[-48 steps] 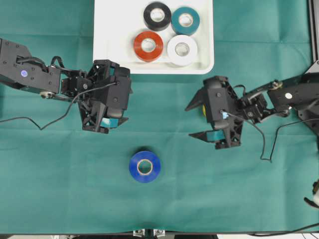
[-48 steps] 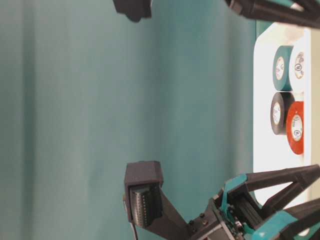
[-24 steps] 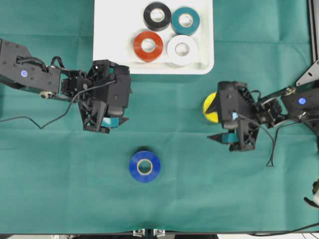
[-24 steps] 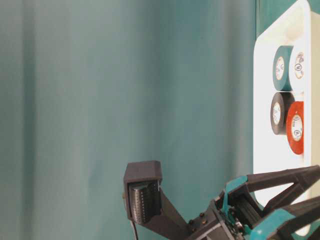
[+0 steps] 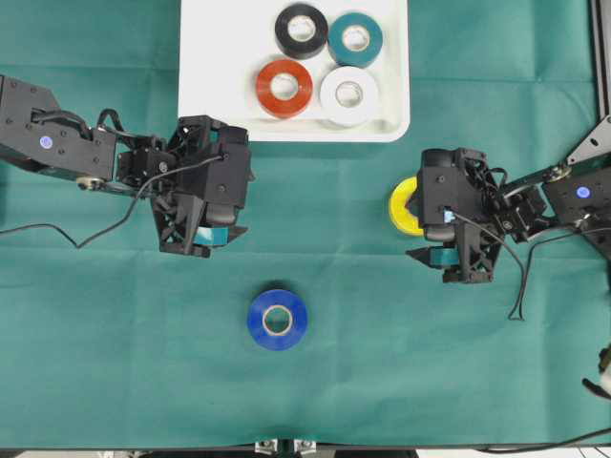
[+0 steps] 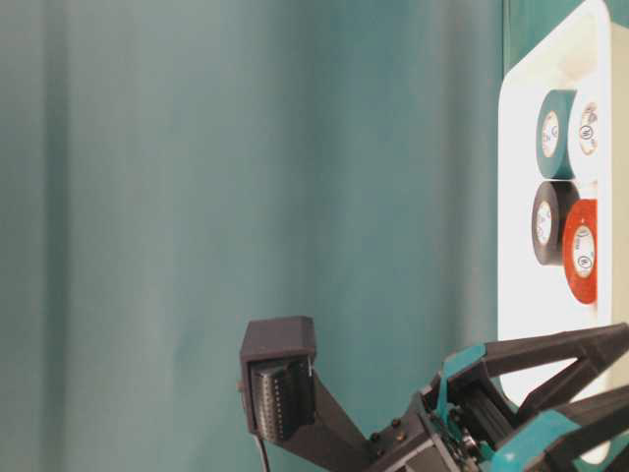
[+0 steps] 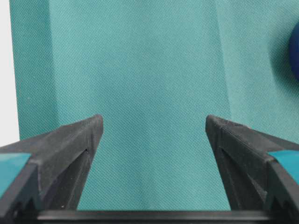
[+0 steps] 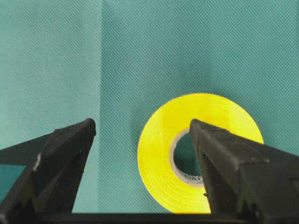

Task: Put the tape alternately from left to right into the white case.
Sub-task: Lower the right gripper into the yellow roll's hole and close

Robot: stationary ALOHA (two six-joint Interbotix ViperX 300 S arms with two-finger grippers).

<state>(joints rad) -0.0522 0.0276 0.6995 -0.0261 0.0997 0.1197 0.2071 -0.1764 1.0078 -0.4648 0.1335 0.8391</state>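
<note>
The robot's right gripper needs to load the white case, so next it needs to pick up the yellow roll by its ring between core and outer edge [image 5: 399,205] [image 8: 156,135].
The white case [image 5: 205,114] lies at the top centre and holds the black [image 5: 302,31], teal [image 5: 355,39], red [image 5: 284,88] and white [image 5: 349,95] tape rolls. A blue roll [image 5: 278,319] lies flat on the cloth below my left gripper [image 5: 229,188], which hangs open over bare cloth [image 7: 154,119]. The yellow roll [image 8: 159,154] lies flat at the right. My right gripper [image 8: 142,123] is open just over it, one finger above the core hole and the other outside the roll's front side. The gripper's body partly covers the roll from above [image 5: 402,206].
Green cloth [image 5: 115,334] covers the table. Cables [image 5: 57,234] trail from both arms. The table-level view shows the case [image 6: 516,197] with its rolls at the right and a left-gripper finger [image 6: 280,393] low in the foreground.
My right gripper has shifted right, uncovering the yellow roll, and now sits with its jaws over that roll. The left arm and all rolls have stayed put.
</note>
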